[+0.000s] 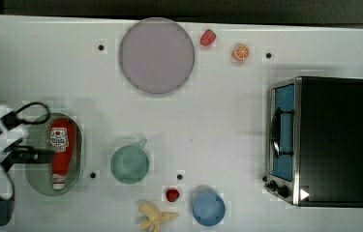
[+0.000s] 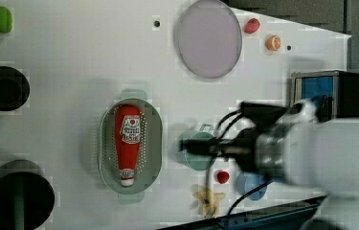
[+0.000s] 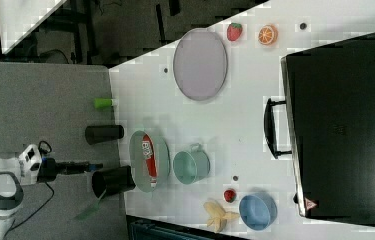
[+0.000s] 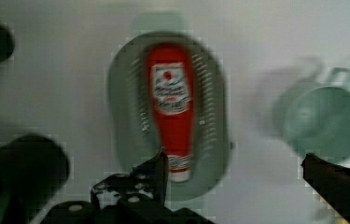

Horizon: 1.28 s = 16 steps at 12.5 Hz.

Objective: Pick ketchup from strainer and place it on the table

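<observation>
I should next grab the ketchup by its labeled body (image 2: 127, 134) (image 4: 171, 91) with my gripper. Then I can move it from the strainer onto the table.
The ketchup (image 1: 62, 152) lies flat in the pale green strainer (image 1: 41, 181) at the top view's left, white cap toward the table's near edge. Its white label faces up in the left view, on the ketchup (image 2: 128, 139) inside the strainer (image 2: 105, 143). My gripper (image 1: 48, 152) hovers over the strainer's left half in the top view, open and holding nothing. In the wrist view the ketchup (image 4: 172, 107) and strainer (image 4: 123, 107) lie beyond the gripper (image 4: 235, 161), whose fingers (image 4: 158, 163) are spread wide. The white table (image 1: 218, 111) stretches to the right.
A green cup (image 1: 129, 164) stands just right of the strainer in the top view. Farther off are a lavender plate (image 1: 156, 55), a blue bowl (image 1: 208, 208), a banana (image 1: 155, 216), a strawberry (image 1: 172, 195) and a toaster oven (image 1: 324, 140). Two black cylinders (image 2: 5, 88) stand to the left of the strainer in the left view.
</observation>
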### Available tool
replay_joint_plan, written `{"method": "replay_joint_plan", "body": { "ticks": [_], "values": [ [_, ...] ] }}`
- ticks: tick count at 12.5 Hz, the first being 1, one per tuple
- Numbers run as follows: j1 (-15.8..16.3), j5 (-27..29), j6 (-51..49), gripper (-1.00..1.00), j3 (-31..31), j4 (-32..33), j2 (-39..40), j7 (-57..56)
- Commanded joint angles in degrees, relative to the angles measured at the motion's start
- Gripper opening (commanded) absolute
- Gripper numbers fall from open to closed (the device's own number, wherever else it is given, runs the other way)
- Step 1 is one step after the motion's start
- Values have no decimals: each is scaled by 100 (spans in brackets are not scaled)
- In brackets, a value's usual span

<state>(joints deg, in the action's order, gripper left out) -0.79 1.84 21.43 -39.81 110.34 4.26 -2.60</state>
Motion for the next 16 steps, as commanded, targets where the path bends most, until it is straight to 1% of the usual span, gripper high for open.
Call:
{"method": "replay_joint_plan", "body": {
  "ticks": [1, 5, 7, 9, 13, 16],
  "values": [
    [-47, -257, 571, 100, -187, 199, 323, 350],
    [90, -1143, 1765, 100, -247, 648, 1091, 773],
    [123, -1485, 2336, 100, -238, 772, 1567, 975],
    [142, -1832, 2756, 100, -229, 794, 2050, 1228],
    [236, -2731, 3294, 100, -85, 785, 2847, 1818],
    [342, -3086, 3727, 100, 81, 744, 3323, 2266]
  ]
}}
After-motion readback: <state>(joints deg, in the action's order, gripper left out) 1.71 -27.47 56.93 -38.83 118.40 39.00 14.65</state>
